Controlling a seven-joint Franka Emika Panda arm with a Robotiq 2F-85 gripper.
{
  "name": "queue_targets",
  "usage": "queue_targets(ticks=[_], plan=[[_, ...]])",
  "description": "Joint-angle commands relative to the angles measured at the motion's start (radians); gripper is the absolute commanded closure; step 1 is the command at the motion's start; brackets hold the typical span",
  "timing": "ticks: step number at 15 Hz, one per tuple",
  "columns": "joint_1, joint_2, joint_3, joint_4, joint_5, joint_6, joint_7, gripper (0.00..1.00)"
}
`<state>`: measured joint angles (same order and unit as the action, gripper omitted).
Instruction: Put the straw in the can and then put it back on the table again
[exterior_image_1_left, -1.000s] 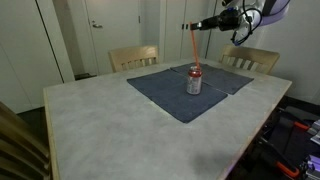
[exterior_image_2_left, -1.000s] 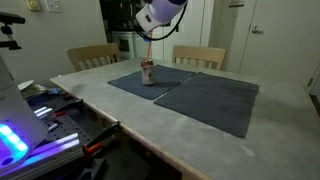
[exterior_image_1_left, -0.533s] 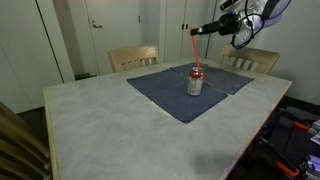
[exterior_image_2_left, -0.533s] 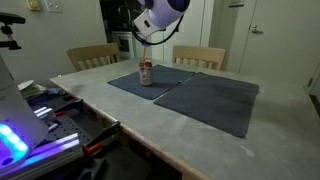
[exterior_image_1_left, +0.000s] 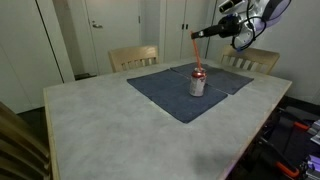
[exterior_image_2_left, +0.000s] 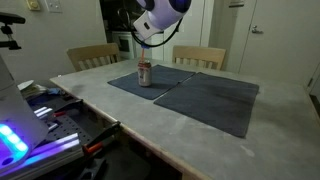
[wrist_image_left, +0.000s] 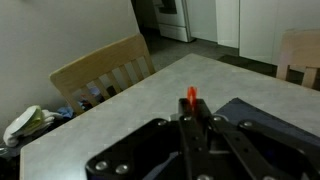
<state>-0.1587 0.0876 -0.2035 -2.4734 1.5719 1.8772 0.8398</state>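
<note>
The straw's body goes down out of sight into the can's top and the straw would stay inside the can, so my gripper needs to open.
The silver-grey can (exterior_image_1_left: 196, 84) with red markings stands upright on a dark blue-grey mat; it also shows in an exterior view (exterior_image_2_left: 145, 73). The thin red-orange straw (exterior_image_1_left: 195, 52) hangs nearly upright, its lower end at the can's top, its upper end held by my gripper (exterior_image_1_left: 196, 34). In an exterior view my gripper (exterior_image_2_left: 146, 40) is above the can, and the straw (exterior_image_2_left: 146, 52) is a faint line. In the wrist view the jaws (wrist_image_left: 192, 112) are shut on the straw's tip (wrist_image_left: 191, 96). The can is hidden there.
The pale marbled table (exterior_image_1_left: 110, 125) carries two dark mats (exterior_image_2_left: 215, 100). Wooden chairs (exterior_image_1_left: 134, 57) stand at the far edge, and another chair (exterior_image_2_left: 200, 56) stands at the near left in an exterior view. Equipment and cables (exterior_image_2_left: 50, 115) sit beside the table.
My gripper with the straw has shifted slightly sideways and down above the can. The can has moved slightly too.
</note>
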Motion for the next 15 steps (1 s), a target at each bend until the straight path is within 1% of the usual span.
queue_targets(ticks=[1,2,3,4,11,13,15], plan=[[-0.015,0.01,-0.003,-0.001,-0.024,-0.027,-0.029,0.77],[-0.015,0.01,-0.003,-0.001,-0.028,-0.026,-0.028,0.62],[-0.015,0.011,-0.003,0.001,-0.031,-0.025,-0.027,0.61],[-0.014,0.012,-0.002,0.004,-0.033,-0.025,-0.025,0.56],[-0.014,0.001,-0.004,0.003,-0.046,-0.015,-0.015,0.05],[-0.014,-0.003,-0.004,0.007,-0.059,-0.01,-0.006,0.0],[-0.012,-0.012,-0.004,0.013,-0.078,-0.001,0.006,0.0]])
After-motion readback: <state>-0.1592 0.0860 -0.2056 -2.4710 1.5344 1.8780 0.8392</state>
